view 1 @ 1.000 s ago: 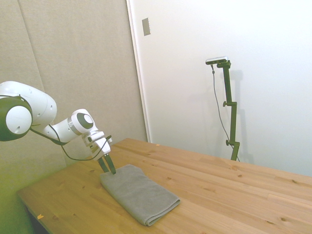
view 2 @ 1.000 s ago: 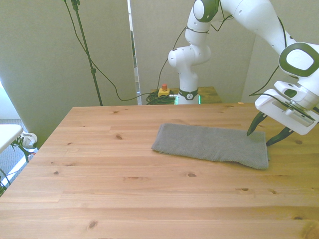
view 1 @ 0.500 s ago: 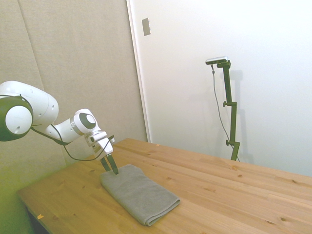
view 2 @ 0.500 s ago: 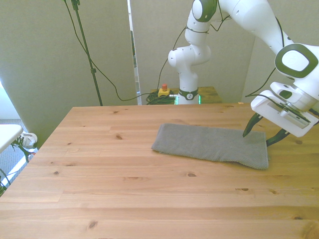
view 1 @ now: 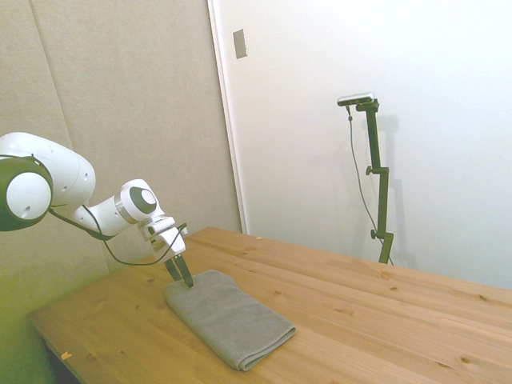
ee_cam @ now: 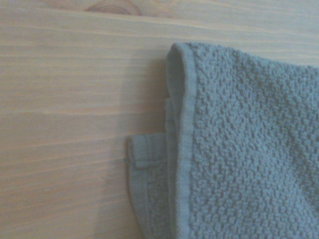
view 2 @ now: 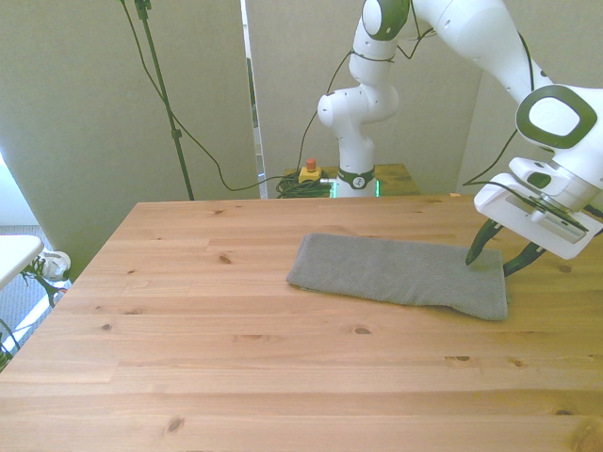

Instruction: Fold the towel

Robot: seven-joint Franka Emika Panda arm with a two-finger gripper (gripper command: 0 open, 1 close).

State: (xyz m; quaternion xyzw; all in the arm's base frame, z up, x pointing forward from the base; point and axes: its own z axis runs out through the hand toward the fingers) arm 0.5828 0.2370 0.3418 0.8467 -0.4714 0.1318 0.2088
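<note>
I will next grab the towel by its hemmed end [view 2: 501, 270] with my gripper, as the towel's layered edge stands up a little there while the long strip [view 2: 386, 268] lies flat.
The grey towel [view 2: 396, 273] lies flat on the wooden table as a long, layered strip, seen also in the side view [view 1: 228, 316]. My gripper [view 2: 499, 256] is open and hangs low over the towel's end at the front view's right, one finger over the cloth and the other just past its edge. In the side view the gripper [view 1: 181, 272] stands at the towel's end nearest the arm. The wrist view shows the towel's corner [ee_cam: 239, 149] from close by, with a lower layer [ee_cam: 144, 169] sticking out from under the top one.
The table [view 2: 236, 358] is bare wood around the towel. The robot's base [view 2: 353, 174] stands behind the table's far edge. A white object [view 2: 14, 254] sits off the table at the front view's left.
The gripper has shifted only slightly over the towel's end, staying open. The towel has not moved.
</note>
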